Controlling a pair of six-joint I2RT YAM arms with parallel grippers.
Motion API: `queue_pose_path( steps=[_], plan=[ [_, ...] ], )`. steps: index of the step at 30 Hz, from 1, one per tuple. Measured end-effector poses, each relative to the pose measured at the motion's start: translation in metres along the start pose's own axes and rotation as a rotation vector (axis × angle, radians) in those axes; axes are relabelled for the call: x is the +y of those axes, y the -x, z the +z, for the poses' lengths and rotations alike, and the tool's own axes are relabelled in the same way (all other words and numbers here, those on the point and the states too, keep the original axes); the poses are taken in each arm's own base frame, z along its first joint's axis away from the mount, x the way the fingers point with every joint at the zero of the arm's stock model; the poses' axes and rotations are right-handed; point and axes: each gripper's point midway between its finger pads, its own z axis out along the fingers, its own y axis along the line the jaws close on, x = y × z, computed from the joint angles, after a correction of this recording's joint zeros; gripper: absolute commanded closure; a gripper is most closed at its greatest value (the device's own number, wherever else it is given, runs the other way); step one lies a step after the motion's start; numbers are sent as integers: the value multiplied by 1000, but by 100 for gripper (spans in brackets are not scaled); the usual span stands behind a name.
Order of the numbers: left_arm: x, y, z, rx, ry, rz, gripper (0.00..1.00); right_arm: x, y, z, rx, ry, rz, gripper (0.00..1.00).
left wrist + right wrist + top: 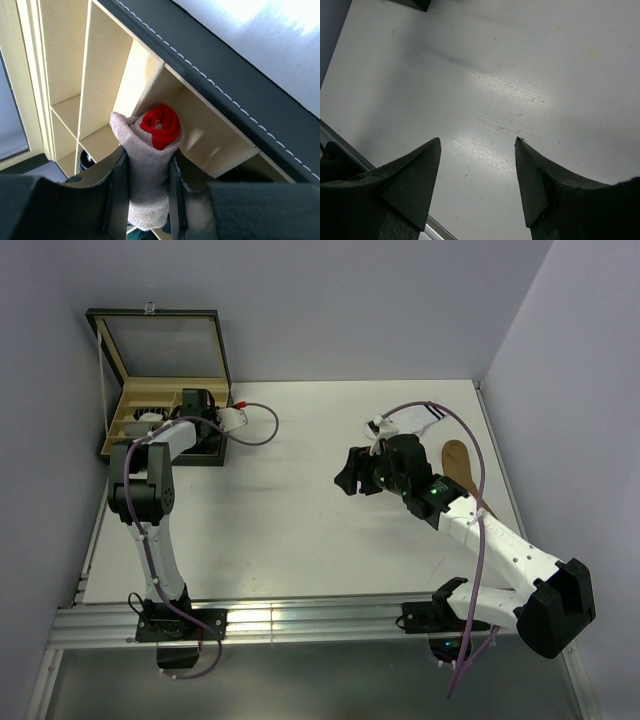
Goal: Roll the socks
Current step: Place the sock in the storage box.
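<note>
The red end of the roll hangs over the open compartment beside the stitched rim, so that end will dip into the compartment while the grey part stays propped on the divider. My left gripper should open now.
My left gripper [147, 165] is shut on a rolled beige sock [147, 175] with a red core showing at its end. It holds the roll over a compartment of the divided wooden box [100, 75]. In the top view the left gripper [198, 412] hangs over the box [125, 410] at the far left. My right gripper [477, 145] is open and empty above bare table; in the top view it [352, 480] is right of centre. A brown sock [462, 465] lies flat by the right edge, behind the right arm.
The box has a raised lid [160, 345] leaning against the back wall and a dark stitched rim [240, 95]. Something dark and rolled [86, 160] sits in a compartment at the left. A metal rail [300, 625] runs along the near edge. Walls close the left, back and right.
</note>
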Motion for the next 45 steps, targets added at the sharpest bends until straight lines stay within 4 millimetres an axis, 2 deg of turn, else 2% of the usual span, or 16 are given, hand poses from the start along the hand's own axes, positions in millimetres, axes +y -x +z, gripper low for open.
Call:
queue_pose_path(
  steps=[13,23,28,32,38,45],
  plan=[
    [-2,4,-5,-46,-80,-19,59,-1,-1,1,6,-1,1,33],
    [-3,22,-16,-130,-173,-53,49,-2,0,1,3,-5,3,33],
    [-5,22,-18,-144,-201,-64,48,-2,-1,1,5,-2,4,33],
    [-2,20,-18,-143,-201,-68,43,-1,-1,2,9,2,4,34],
    [2,20,-16,-154,-199,-78,28,-2,-6,5,28,4,7,34],
    [7,18,-18,-188,-207,-105,26,-3,-9,7,40,5,8,34]
  ],
)
